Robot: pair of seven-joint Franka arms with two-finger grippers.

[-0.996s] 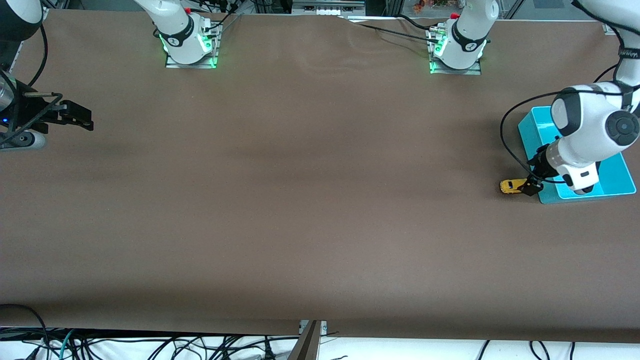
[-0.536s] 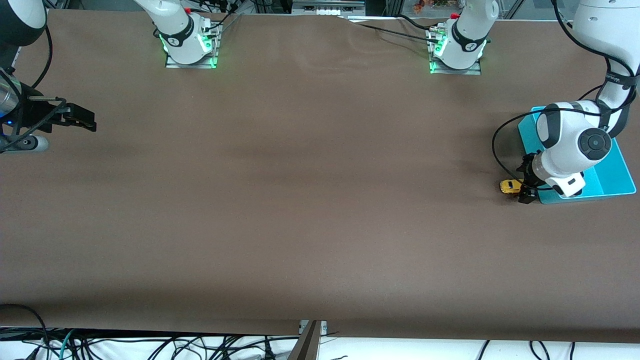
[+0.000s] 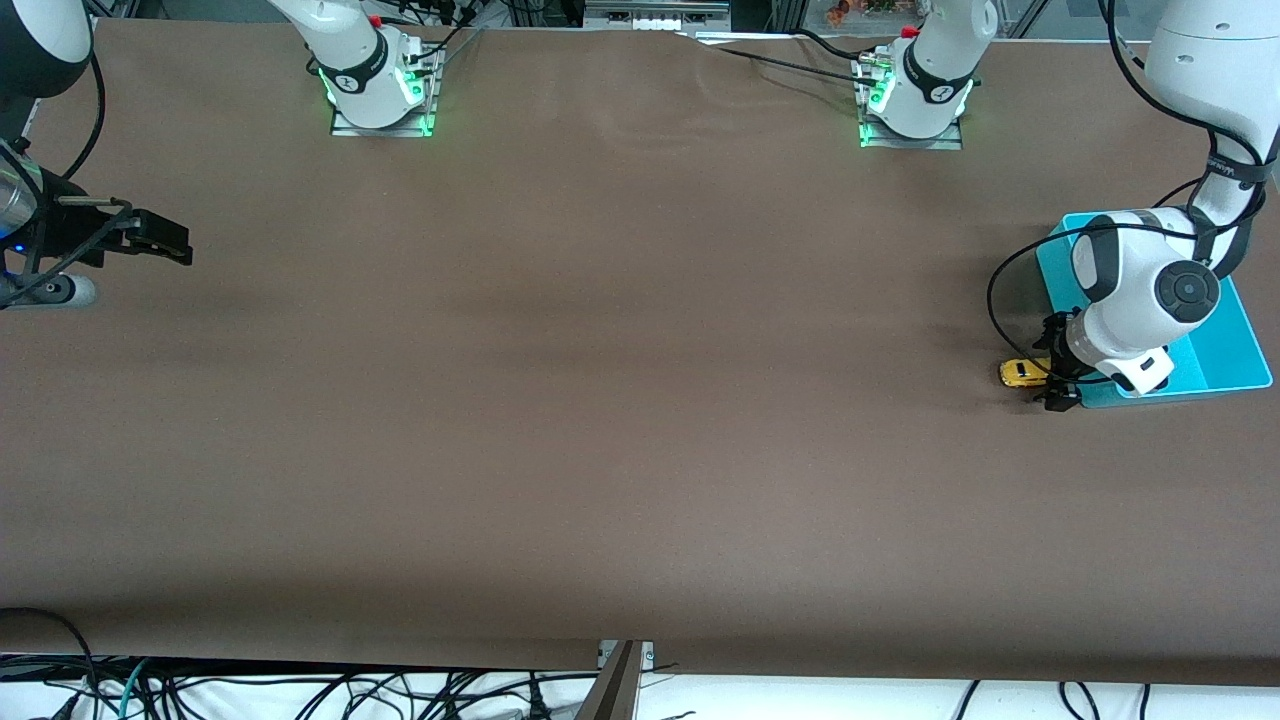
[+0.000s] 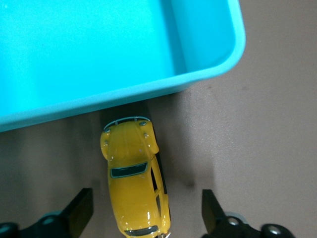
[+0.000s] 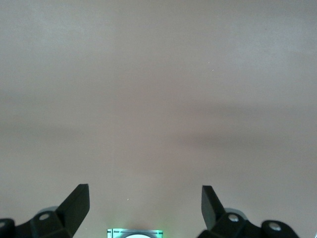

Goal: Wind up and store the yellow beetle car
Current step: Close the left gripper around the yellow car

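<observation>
I need to close my left gripper on the car now: my fingertips are beside the yellow beetle car's body (image 3: 1021, 374) (image 4: 133, 193), level with the car's cabin, so they would hold it.
The yellow beetle car (image 3: 1020, 373) stands on the brown table right beside the cyan bin (image 3: 1236, 352), at the left arm's end. In the left wrist view the car (image 4: 134, 178) lies between my open fingers, one end close to the bin's wall (image 4: 124, 96). My left gripper (image 3: 1057, 385) is low over the car, open, its fingers on either side and apart from the body. My right gripper (image 3: 165, 240) is open and empty, waiting at the right arm's end of the table.
The two arm bases (image 3: 380, 90) (image 3: 912, 100) stand along the table's edge farthest from the front camera. Cables hang below the table's near edge. The cyan bin holds nothing that shows.
My left arm has swung toward the car and lowered; its gripper now straddles the car. The car has not moved. The right gripper has barely shifted.
</observation>
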